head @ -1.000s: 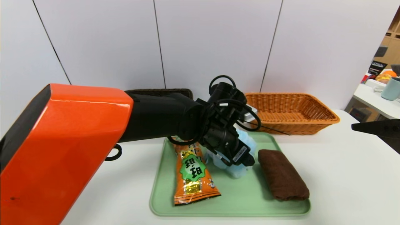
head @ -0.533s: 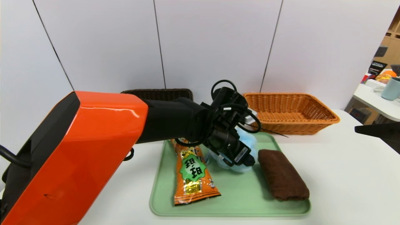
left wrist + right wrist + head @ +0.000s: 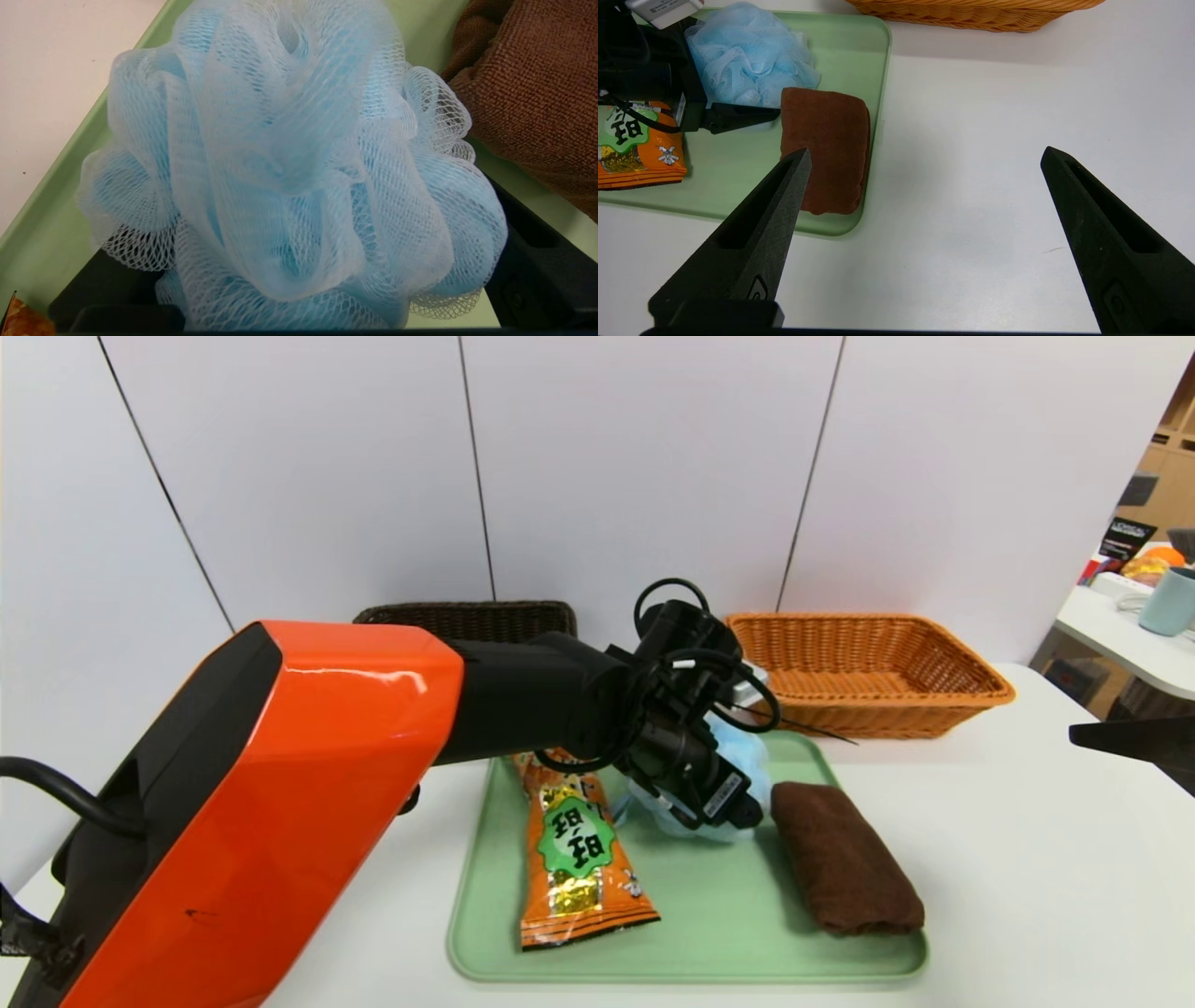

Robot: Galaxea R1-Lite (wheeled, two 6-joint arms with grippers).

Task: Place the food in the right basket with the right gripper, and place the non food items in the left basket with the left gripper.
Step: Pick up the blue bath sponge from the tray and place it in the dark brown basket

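Observation:
Next, my left gripper grabs the blue mesh bath sponge by its bunched mesh body point(image 3: 746, 760) to put it into the dark basket point(image 3: 482, 622).
A blue mesh bath sponge point(image 3: 742, 756) lies on the green tray point(image 3: 709, 915), between an orange snack packet point(image 3: 577, 859) and a folded brown towel point(image 3: 845, 868). My left gripper point(image 3: 721, 807) is down on the sponge point(image 3: 289, 154), open, its black fingers point(image 3: 537, 266) spread on either side with the mesh bulging between them. My right gripper point(image 3: 927, 151) hovers open and empty over bare table to the right of the tray, beside the towel point(image 3: 826, 140). The dark left basket point(image 3: 467, 613) and the orange right basket point(image 3: 868, 667) stand behind the tray.
My orange left arm point(image 3: 280, 803) crosses the front left of the scene and hides part of the dark basket. White wall panels close off the back. Another table with a cup point(image 3: 1167, 602) is off to the far right.
The left arm has swung a little further in and the gripper has settled lower over the sponge, covering more of it. The right gripper has barely shifted.

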